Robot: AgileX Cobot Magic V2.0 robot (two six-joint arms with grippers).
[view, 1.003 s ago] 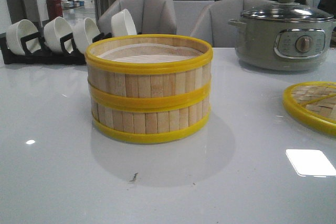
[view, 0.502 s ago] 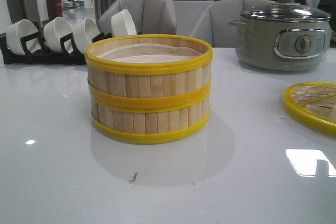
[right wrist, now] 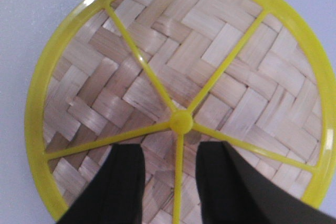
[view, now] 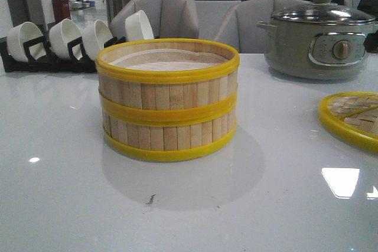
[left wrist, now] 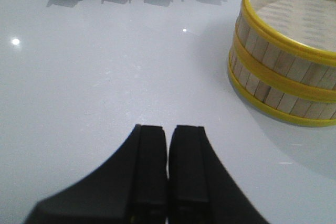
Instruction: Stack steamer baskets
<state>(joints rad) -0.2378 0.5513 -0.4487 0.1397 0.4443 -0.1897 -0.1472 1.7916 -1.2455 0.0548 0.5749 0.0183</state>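
My right gripper needs to lower about 3 cm and move about 2 cm toward the hub [right wrist: 181, 121] before it closes, because its fingers stop above the woven lid.
Two steamer baskets stand stacked in the middle of the table, the upper one [view: 168, 84] square on the lower one [view: 168, 138], with a pale liner showing inside the top. The left wrist view shows the same stack [left wrist: 286, 72] off to one side of my left gripper [left wrist: 168, 129]. That gripper is shut with nothing in it, high over bare table and apart from the stack. My right gripper [right wrist: 172, 148] is open above the flat woven lid [right wrist: 220, 66], its fingers either side of a yellow spoke near the hub. Only part of my right gripper shows in the front view.
The yellow-rimmed lid [view: 351, 116] lies on the table at the right edge. A grey-green electric pot [view: 319, 36] stands at the back right. A black rack of white bowls [view: 59, 42] lines the back left. Grey chairs stand behind the table.
The bright reflection on the table at the lower right has narrowed and shifted. The stacked baskets and the lid have not moved.
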